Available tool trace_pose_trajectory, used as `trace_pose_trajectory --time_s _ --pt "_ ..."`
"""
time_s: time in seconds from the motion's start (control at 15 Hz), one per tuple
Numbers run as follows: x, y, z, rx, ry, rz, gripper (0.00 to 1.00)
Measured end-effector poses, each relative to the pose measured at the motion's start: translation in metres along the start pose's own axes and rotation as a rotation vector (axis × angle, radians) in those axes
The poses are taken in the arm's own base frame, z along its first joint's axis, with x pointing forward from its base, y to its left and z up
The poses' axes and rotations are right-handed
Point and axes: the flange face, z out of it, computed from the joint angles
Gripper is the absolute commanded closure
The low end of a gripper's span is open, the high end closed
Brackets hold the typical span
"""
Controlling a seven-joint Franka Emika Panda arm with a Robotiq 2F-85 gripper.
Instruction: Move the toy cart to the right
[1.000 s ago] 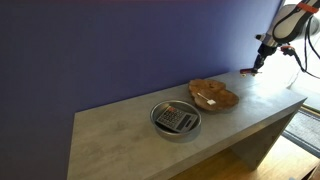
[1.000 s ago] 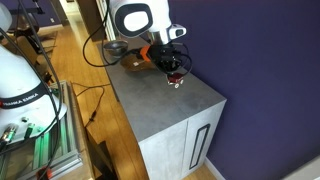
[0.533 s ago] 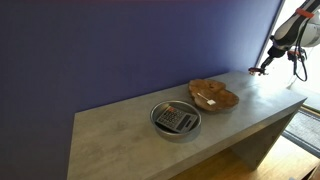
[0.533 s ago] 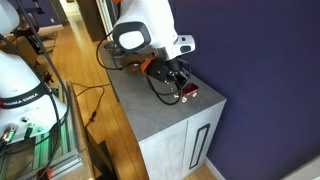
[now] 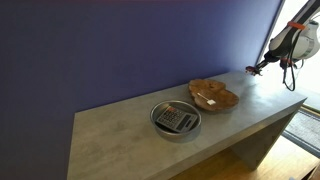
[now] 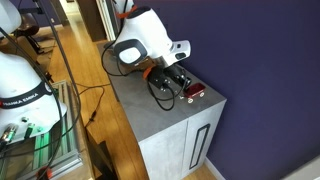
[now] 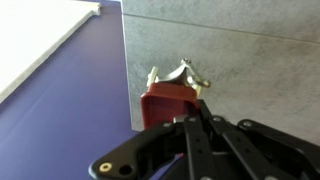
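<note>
I must stay closed: the toy cart (image 6: 196,93) hangs above the grey table and would fall if I opened my gripper now. I should move it about 6 cm outward from my base and lower it about 3 cm first, then let go.
The toy cart (image 6: 196,93) is a tiny red toy with a metal part on top. It is at the far end of the grey table (image 6: 160,125), close to the purple wall and the table's corner. My gripper (image 6: 183,86) is shut on it. In an exterior view the cart (image 5: 250,71) is a small speck at the gripper's tip (image 5: 256,69). In the wrist view the red cart (image 7: 163,104) sits just ahead of my closed fingers (image 7: 196,124), over the table's back edge. I cannot tell whether it touches the table.
A round metal bowl (image 5: 156,122) holding a grey keypad-like object (image 5: 176,118) stands mid-table. A brown leaf-shaped wooden dish (image 5: 214,96) lies between the bowl and my gripper. The purple wall (image 7: 60,110) runs along the table's back edge.
My gripper has carried the cart along the table toward its far end and lower, closer to the corner and the wall. The bowl and dish have not moved.
</note>
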Motion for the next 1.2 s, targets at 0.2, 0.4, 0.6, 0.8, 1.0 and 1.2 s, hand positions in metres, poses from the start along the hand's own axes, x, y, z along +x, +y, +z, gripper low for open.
trace_pose_trajectory --time_s 0.2,0.4,0.6,0.8,1.0,1.2 --pt "0.008 -0.001 0.006 -0.019 0.018 -0.039 0.99" --pt "0.023 -0.001 0.014 -0.041 0.021 -0.074 0.99" --pt "0.039 -0.004 0.026 -0.046 0.009 -0.101 0.99" --pt "0.047 -0.007 0.04 -0.039 -0.032 -0.104 0.99" --pt "0.047 -0.004 0.053 -0.031 -0.077 -0.082 0.71" --pt "0.048 -0.004 0.058 -0.025 -0.091 -0.076 0.57"
